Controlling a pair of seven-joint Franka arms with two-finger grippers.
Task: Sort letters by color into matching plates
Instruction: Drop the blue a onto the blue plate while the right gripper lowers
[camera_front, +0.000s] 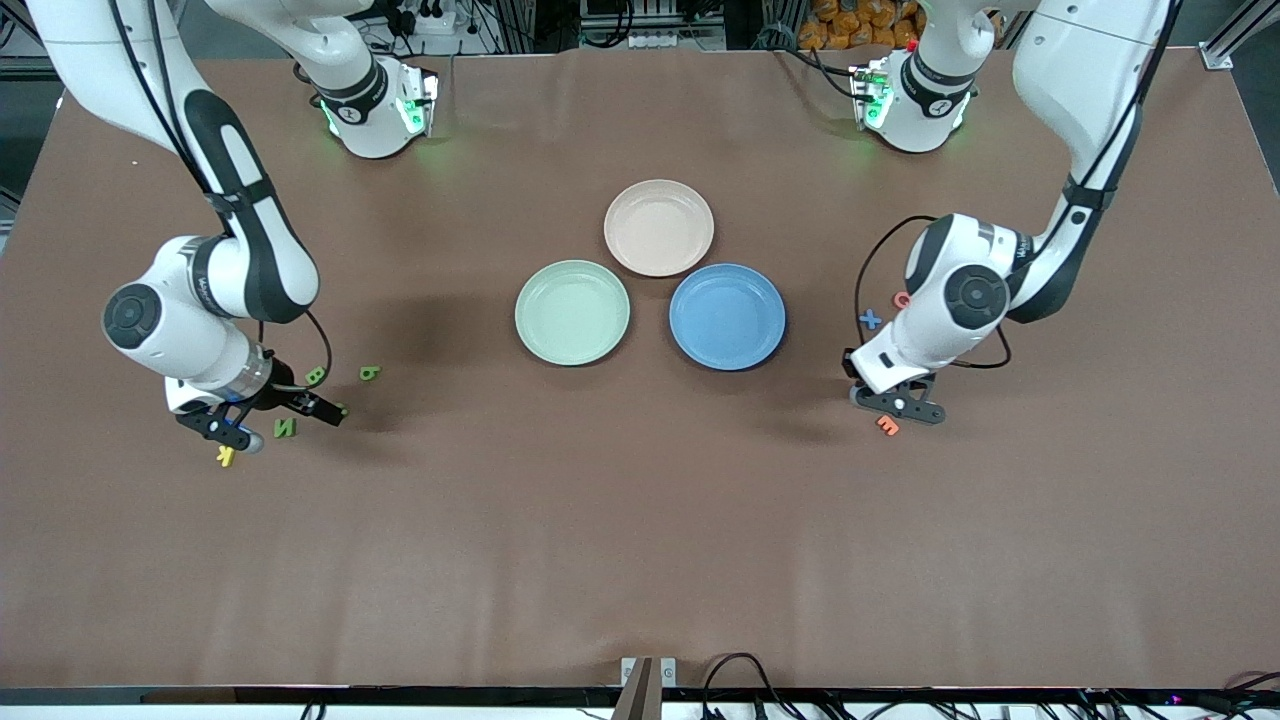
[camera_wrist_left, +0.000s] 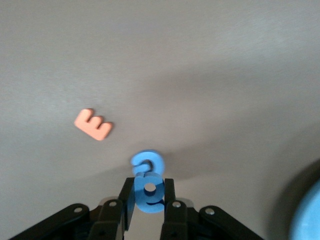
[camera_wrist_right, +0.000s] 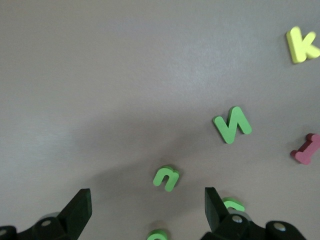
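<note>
Next, my right gripper grips the green n by its two legs to sort it onto the pale green plate (camera_front: 572, 312).
My left gripper (camera_front: 897, 402) hangs low over the table at the right arm's end, shut on a blue letter (camera_wrist_left: 149, 194). A second blue letter (camera_wrist_left: 147, 161) lies on the table just under it. A blue x-shaped letter (camera_front: 870, 319) lies beside that arm. My right gripper (camera_front: 278, 420) stands open over a cluster of green letters: an n (camera_wrist_right: 166, 178), an N (camera_wrist_right: 232, 124) and others (camera_front: 315, 376) (camera_front: 370, 372). Nothing sits between its fingers (camera_wrist_right: 80, 210). The pale green plate (camera_front: 572, 312) and blue plate (camera_front: 727, 316) lie empty mid-table.
A beige-pink plate (camera_front: 659, 227) lies beside the two plates, nearer the robots' bases. An orange E (camera_front: 887, 425) and a red letter (camera_front: 903, 298) lie by the left gripper. A yellow K (camera_front: 226, 456) and a pink letter (camera_wrist_right: 306, 149) lie near the green ones.
</note>
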